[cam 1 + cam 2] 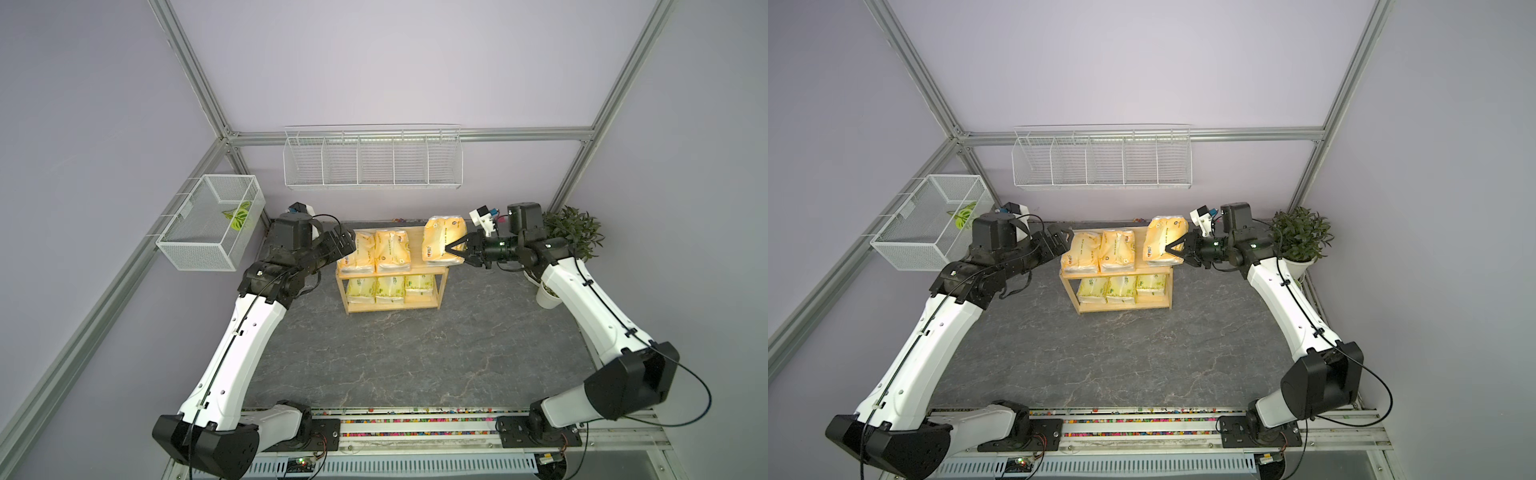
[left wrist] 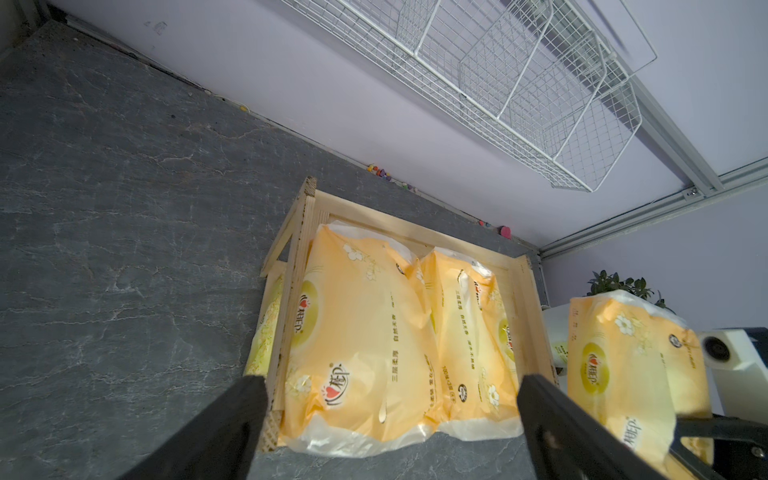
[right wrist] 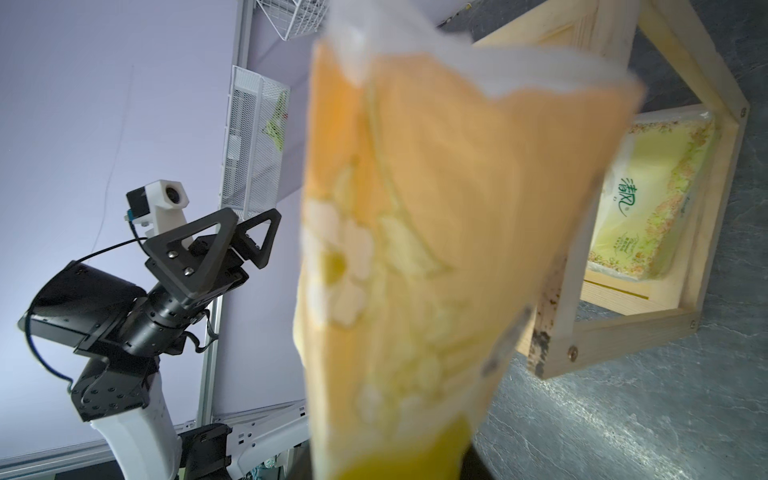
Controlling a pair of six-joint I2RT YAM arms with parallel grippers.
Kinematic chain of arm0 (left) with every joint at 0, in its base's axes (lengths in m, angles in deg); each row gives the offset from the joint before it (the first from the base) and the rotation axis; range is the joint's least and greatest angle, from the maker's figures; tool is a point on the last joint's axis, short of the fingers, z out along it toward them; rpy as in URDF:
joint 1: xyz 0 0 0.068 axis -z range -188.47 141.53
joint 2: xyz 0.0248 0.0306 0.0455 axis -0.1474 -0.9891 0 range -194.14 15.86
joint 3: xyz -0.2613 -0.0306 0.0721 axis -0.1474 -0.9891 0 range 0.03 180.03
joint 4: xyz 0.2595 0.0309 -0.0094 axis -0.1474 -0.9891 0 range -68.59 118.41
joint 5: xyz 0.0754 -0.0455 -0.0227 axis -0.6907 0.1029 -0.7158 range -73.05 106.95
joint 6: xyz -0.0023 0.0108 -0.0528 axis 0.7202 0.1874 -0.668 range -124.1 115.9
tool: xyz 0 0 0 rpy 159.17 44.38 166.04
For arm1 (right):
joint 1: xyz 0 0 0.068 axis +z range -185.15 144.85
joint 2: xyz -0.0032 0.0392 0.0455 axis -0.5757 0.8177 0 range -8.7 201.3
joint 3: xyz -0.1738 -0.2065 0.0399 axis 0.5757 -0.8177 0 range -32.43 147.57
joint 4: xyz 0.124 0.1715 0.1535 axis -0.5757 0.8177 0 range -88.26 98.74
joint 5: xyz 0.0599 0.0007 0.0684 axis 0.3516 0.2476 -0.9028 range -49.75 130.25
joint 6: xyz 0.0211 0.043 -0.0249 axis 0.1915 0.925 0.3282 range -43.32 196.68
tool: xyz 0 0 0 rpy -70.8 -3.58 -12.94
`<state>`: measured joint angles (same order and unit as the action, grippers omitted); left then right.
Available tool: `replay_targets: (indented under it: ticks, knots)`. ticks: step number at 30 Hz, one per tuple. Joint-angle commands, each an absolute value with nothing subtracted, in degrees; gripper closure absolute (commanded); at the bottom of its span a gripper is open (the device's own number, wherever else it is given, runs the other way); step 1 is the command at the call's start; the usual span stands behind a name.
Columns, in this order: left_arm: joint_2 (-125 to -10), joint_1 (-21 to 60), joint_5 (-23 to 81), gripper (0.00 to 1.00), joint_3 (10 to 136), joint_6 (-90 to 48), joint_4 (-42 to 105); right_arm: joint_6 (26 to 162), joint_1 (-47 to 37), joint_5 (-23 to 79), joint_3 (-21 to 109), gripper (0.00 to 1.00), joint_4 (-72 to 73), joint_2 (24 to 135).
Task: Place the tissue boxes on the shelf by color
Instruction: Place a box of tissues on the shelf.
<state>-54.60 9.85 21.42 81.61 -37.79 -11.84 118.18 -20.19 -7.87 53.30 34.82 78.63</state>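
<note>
My right gripper should keep hold of the third tissue box and first move it about 4 cm down and about 4 cm outward, until it lies on the top board. Tilted, partly past the shelf's end, it would fall if released now.
The light wooden shelf (image 1: 392, 275) (image 1: 1117, 276) stands at the back middle of the table. Two orange-yellow tissue boxes (image 1: 356, 251) (image 1: 392, 249) lie on its top board. Three yellow-green ones (image 1: 360, 290) (image 1: 390, 289) (image 1: 419, 284) fill the lower board. My right gripper (image 1: 455, 251) (image 1: 1177, 249) is shut on a third orange-yellow tissue box (image 1: 440, 241) (image 3: 436, 249), held in the air at the shelf's right end, above the top board's level. My left gripper (image 1: 347, 243) (image 2: 392, 399) hovers open at the shelf's left end with nothing between its fingers.
A white wire divided rack (image 1: 372, 160) hangs on the back wall above the shelf. A white mesh basket (image 1: 212, 224) holding a green leaf is fixed to the left wall. A potted plant (image 1: 571, 232) stands at the back right, close behind my right arm.
</note>
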Motion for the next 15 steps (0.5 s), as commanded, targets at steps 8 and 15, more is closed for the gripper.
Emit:
replay_targets:
  ticks: [8, 15]
  knots:
    - [-54.33, 9.42, 22.51, 0.0, 81.13, -36.93, -11.19, 113.68, -18.16, -7.3, 58.8, 0.79, 39.4, 84.73]
    - [-54.09, 9.45, 22.62, 0.0, 81.08, -37.14, -10.88, 112.1, -16.08, -5.48, 60.68, 0.79, 41.82, 87.76]
